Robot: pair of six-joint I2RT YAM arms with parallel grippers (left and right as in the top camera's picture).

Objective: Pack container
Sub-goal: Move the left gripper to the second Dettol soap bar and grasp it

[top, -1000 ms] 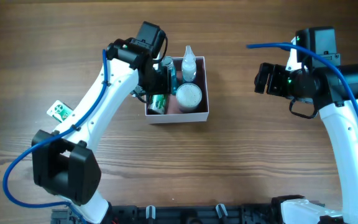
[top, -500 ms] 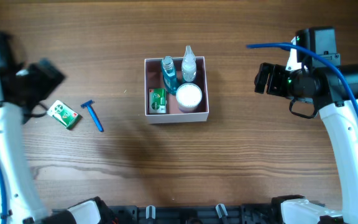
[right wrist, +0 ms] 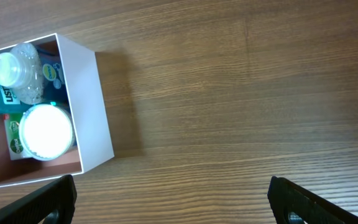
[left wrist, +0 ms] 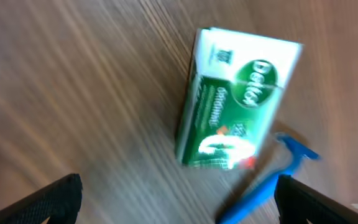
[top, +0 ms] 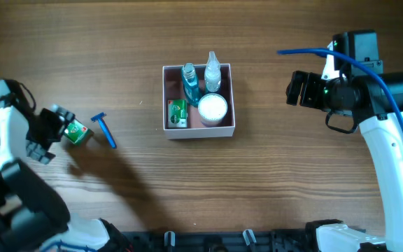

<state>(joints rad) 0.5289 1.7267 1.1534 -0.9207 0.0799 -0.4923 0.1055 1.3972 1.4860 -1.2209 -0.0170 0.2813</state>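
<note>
The second green box needs to be packed lengthwise into the container (top: pixel 230 98). My left gripper will next grab the green box by its long side edges, with the Dettol side exposed.
The container (top: pixel 230 98), a white box with a pink inside, stands at mid table. It holds a teal bottle (top: pixel 189 82), a clear bottle (top: pixel 212 72), a white jar (top: pixel 213 107) and a green box (top: pixel 178 113). My left gripper (top: pixel 56 134) is open at the far left, just left of a second green box (top: pixel 78 131) and a blue razor (top: pixel 104 130). In the left wrist view the green box (left wrist: pixel 238 124) and the razor (left wrist: pixel 267 182) lie ahead of the open gripper (left wrist: pixel 179 205). My right gripper (top: pixel 296 89) is open and empty, right of the container (right wrist: pixel 87 106).
The wooden table (top: pixel 292 182) runs all round the container. The right wrist view shows the white jar (right wrist: pixel 42 132) and the clear bottle (right wrist: pixel 14 71) at its left edge, with bare wood under the right gripper (right wrist: pixel 173 202).
My left arm has left the container, with a green box now lying inside, swung to the far left and come down beside the second green box. The right arm has not moved.
</note>
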